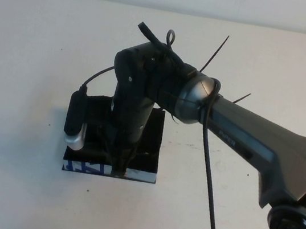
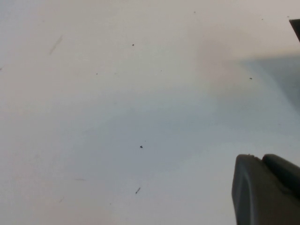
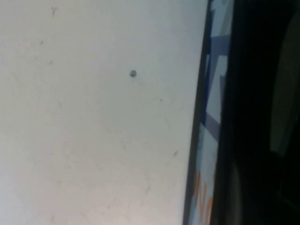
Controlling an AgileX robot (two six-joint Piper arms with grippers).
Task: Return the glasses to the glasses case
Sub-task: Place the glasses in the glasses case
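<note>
The glasses would lie in the case, their lens inside the printed front edge, so my right gripper opens next.
The glasses case [image 1: 152, 143] is a black box lying open on the white table, its white front edge [image 1: 84, 166] printed in blue. My right gripper [image 1: 120, 169] points straight down into the case, close to the front edge. The arm hides the glasses in the high view. In the right wrist view the printed front edge [image 3: 213, 117] runs beside the dark inside, where a greenish-grey patch [image 3: 285, 93] looks like a lens of the glasses. My left gripper [image 2: 260, 160] hovers over bare table, shut, with nothing in it.
The right arm [image 1: 252, 144] stretches in from the lower right, with a black cable [image 1: 209, 186] hanging from it. A wrist camera [image 1: 75, 123] sticks out over the left side of the case. White table [image 1: 32, 73] lies all around.
</note>
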